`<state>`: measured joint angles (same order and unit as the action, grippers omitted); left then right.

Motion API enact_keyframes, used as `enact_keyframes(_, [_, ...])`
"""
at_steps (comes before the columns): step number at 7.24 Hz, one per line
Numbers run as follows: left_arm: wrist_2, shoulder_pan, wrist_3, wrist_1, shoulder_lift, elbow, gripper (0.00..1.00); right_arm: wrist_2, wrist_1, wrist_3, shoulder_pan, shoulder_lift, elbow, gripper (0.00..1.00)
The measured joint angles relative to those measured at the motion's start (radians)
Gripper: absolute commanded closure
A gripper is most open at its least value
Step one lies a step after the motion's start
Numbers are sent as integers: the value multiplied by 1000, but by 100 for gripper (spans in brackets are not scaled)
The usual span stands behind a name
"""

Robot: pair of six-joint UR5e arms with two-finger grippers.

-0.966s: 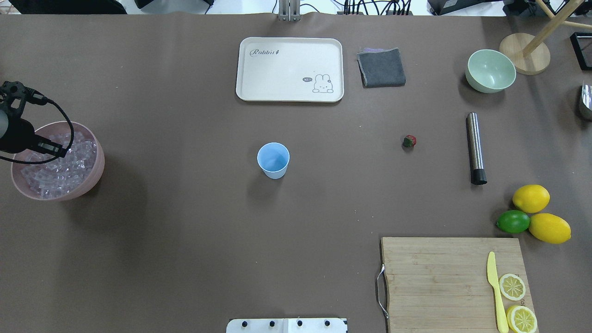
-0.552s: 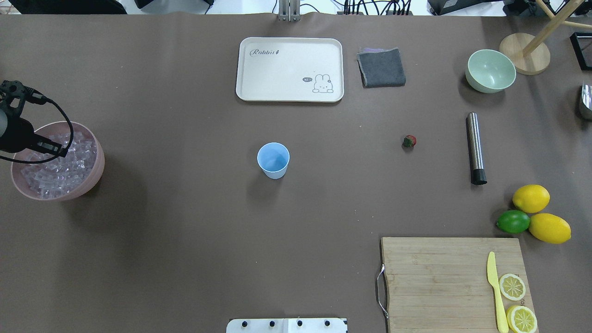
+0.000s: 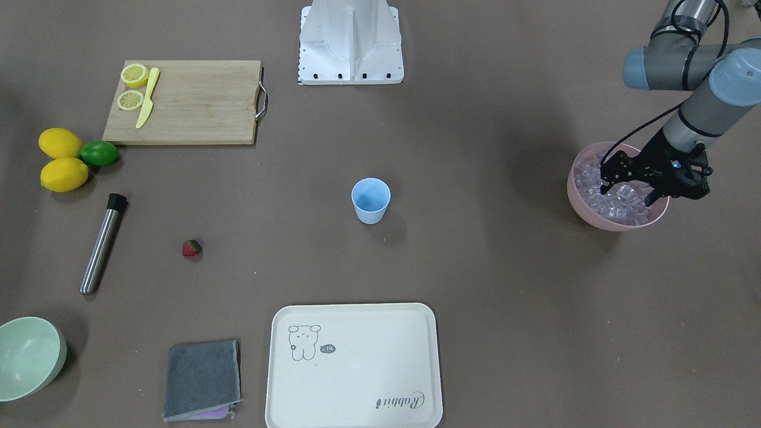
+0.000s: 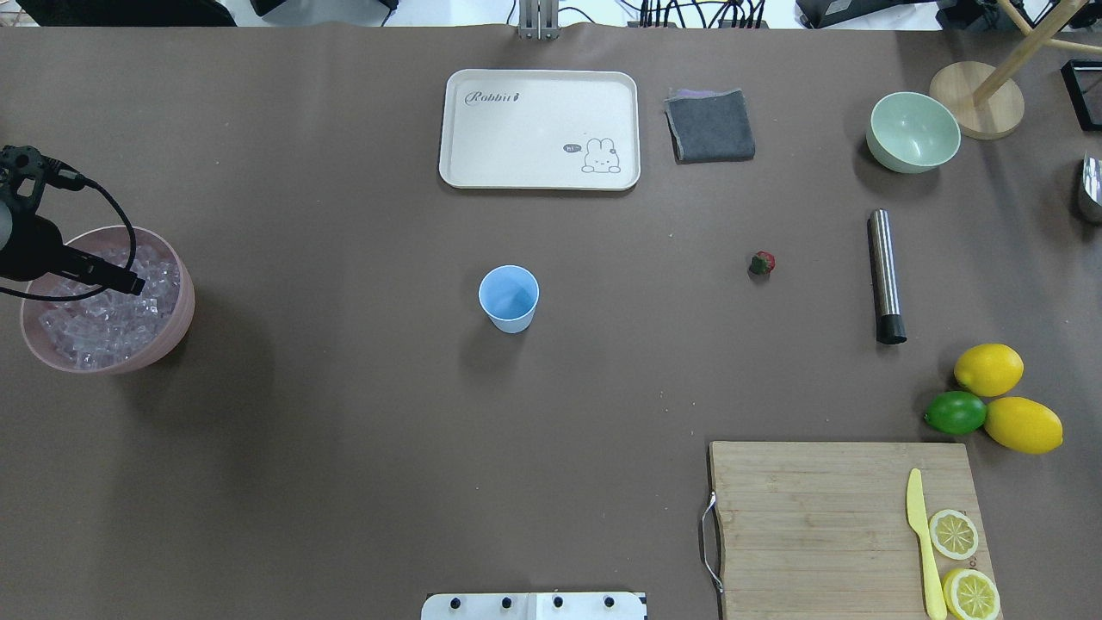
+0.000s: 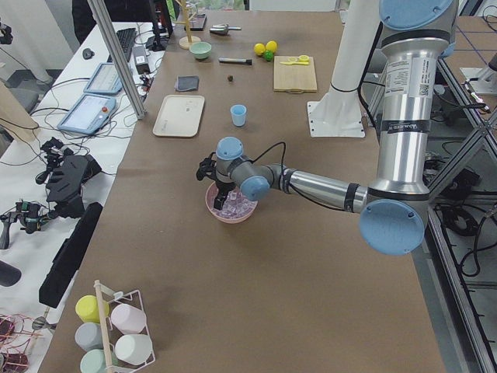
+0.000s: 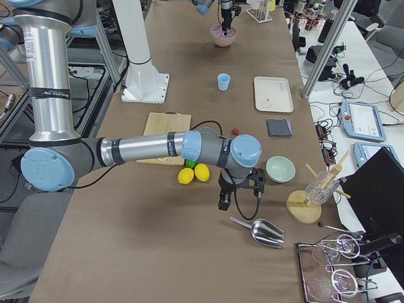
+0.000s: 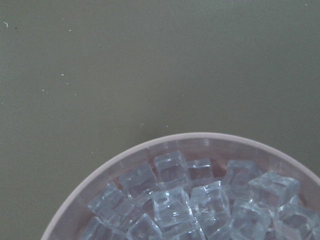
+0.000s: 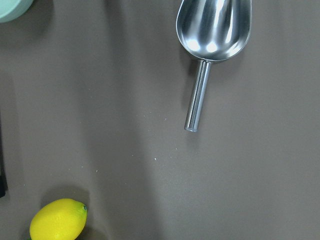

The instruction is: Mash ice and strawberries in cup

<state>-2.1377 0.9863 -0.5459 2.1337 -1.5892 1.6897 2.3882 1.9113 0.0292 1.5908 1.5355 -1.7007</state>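
Note:
A clear ice cube should be grabbed next by its opposite sides with my left gripper, so that ice can get into the light-blue cup point(image 3: 371, 194) for mashing.
The light-blue cup point(image 4: 509, 297) stands upright and empty at mid-table. A small red strawberry point(image 4: 763, 263) lies on the table to its right. Clear ice cubes point(image 4: 103, 320) fill a pink bowl point(image 4: 184, 308) at the table's left edge. My left gripper point(image 3: 628, 196) hangs over that bowl, open, its fingertips down at the ice with nothing visibly held. The left wrist view shows the ice point(image 7: 190, 200) and the bowl's rim point(image 7: 102, 172) but no fingers. My right gripper point(image 6: 223, 203) shows only in the exterior right view, low over the table near the lemons; it is open.
A steel muddler point(image 4: 885, 275) lies right of the strawberry. Under the right wrist lies a metal scoop point(image 8: 215, 25). Two lemons point(image 4: 988, 368), a lime point(image 4: 955, 412), a cutting board point(image 4: 839, 525) with knife and slices, a green bowl point(image 4: 913, 131), a grey cloth point(image 4: 709, 126) and a tray point(image 4: 540, 129) surround the table's middle.
The left gripper has shifted slightly over the pink bowl, and its dark finger now reaches farther right across the ice. Nothing else on the table has moved.

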Motion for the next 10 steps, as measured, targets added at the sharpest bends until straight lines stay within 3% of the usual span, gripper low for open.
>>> enact_keyframes(2, [23, -2, -8, -8, -18, -11, 4, 0, 0, 0, 0, 0, 1, 0])
enact_keyframes(5, [40, -4, -11, -11, -39, -28, 22, 0, -1, 2, 0, -1, 14, 0])
enact_keyframes(7, [42, -5, -11, -10, -42, -31, 28, 0, 0, 3, 0, 1, 18, 0])
enact_keyframes(9, [42, -6, -11, -9, -44, -31, 53, 0, 0, 2, 0, 1, 18, 0])
enact_keyframes(10, [42, -6, -11, -9, -44, -31, 60, 1, 0, 2, 0, -1, 18, 0])
